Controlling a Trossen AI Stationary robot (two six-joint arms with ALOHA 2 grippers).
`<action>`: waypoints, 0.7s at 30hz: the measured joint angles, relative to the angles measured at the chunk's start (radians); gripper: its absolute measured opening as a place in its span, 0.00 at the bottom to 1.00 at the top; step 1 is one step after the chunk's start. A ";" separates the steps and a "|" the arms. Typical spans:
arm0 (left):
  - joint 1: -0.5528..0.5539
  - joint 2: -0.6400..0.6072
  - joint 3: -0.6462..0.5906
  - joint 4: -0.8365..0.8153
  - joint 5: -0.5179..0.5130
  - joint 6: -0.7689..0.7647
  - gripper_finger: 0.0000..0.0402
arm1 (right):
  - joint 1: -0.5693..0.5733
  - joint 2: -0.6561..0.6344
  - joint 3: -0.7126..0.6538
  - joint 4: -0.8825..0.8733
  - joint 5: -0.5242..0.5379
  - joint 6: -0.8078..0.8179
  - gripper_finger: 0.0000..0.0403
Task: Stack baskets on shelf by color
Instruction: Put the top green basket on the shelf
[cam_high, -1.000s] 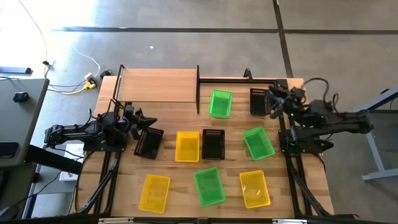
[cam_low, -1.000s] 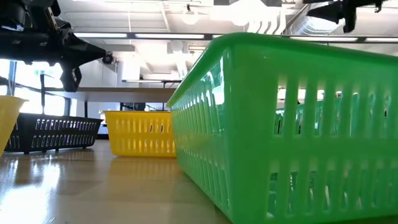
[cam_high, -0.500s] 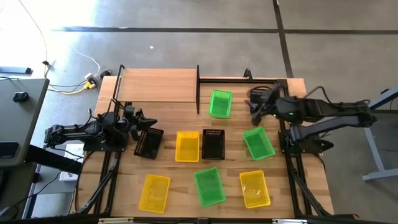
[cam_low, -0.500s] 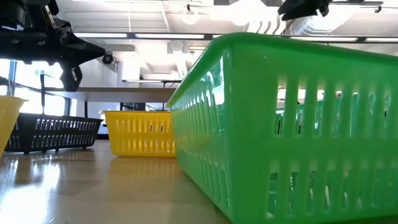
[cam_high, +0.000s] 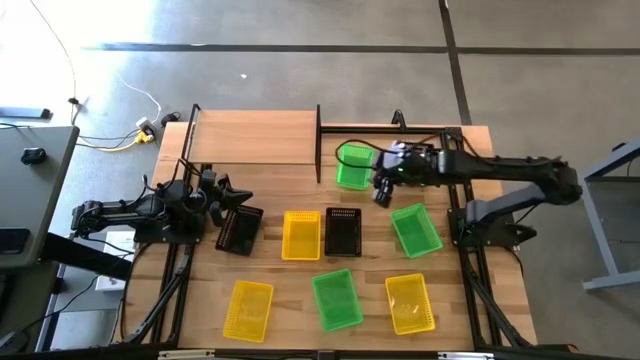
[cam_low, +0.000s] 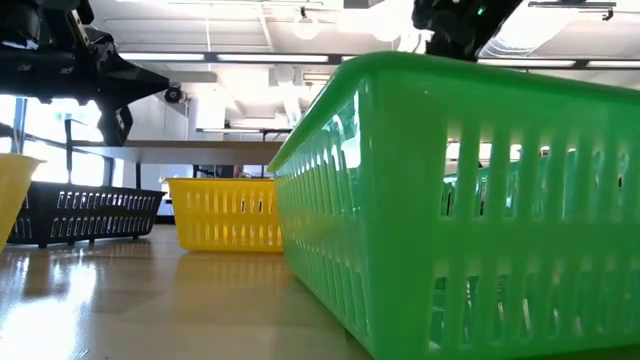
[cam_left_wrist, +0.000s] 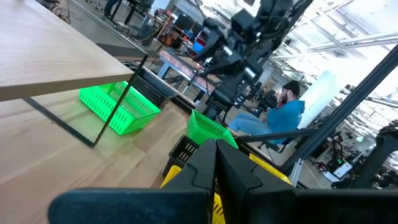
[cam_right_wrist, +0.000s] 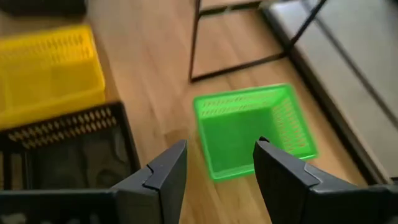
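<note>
The right gripper grabs the green basket's short side rim next, to stack the basket on the shelf (cam_high: 255, 137).
The shelf (cam_high: 255, 137) stands at the table's far left and holds nothing. Nine baskets lie singly on the table. My right gripper (cam_high: 381, 187) is open and empty above the table, just to the near right of the far green basket (cam_high: 354, 166). In the right wrist view, that basket (cam_right_wrist: 249, 127) shows between and beyond the fingers. My left gripper (cam_high: 236, 196) waits shut above the left black basket (cam_high: 240, 231). A second black basket (cam_high: 343, 232) lies mid-table. A third (cam_left_wrist: 158, 93) lies far right, mostly under my right arm in the high view.
Yellow baskets lie at mid-table (cam_high: 301, 235), near left (cam_high: 248, 309) and near right (cam_high: 410, 303). Green baskets lie at mid-right (cam_high: 415, 229) and near centre (cam_high: 336, 299). The near centre one fills the low view (cam_low: 470, 200). Bare wood lies between shelf and baskets.
My right gripper has swung toward the table's left edge, from over the far-right black basket to beside the far green basket, as the arm stretched out across the far side. No basket has moved.
</note>
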 joint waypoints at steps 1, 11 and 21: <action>0.000 0.000 0.000 0.000 0.000 0.000 0.00 | -0.009 0.021 0.000 0.003 -0.015 -0.013 0.42; 0.000 0.000 0.000 0.000 0.000 -0.003 0.00 | -0.064 0.205 0.000 0.073 -0.089 -0.096 0.42; 0.000 0.000 0.000 -0.001 0.000 -0.003 0.00 | -0.072 0.382 0.000 0.119 -0.096 -0.106 0.42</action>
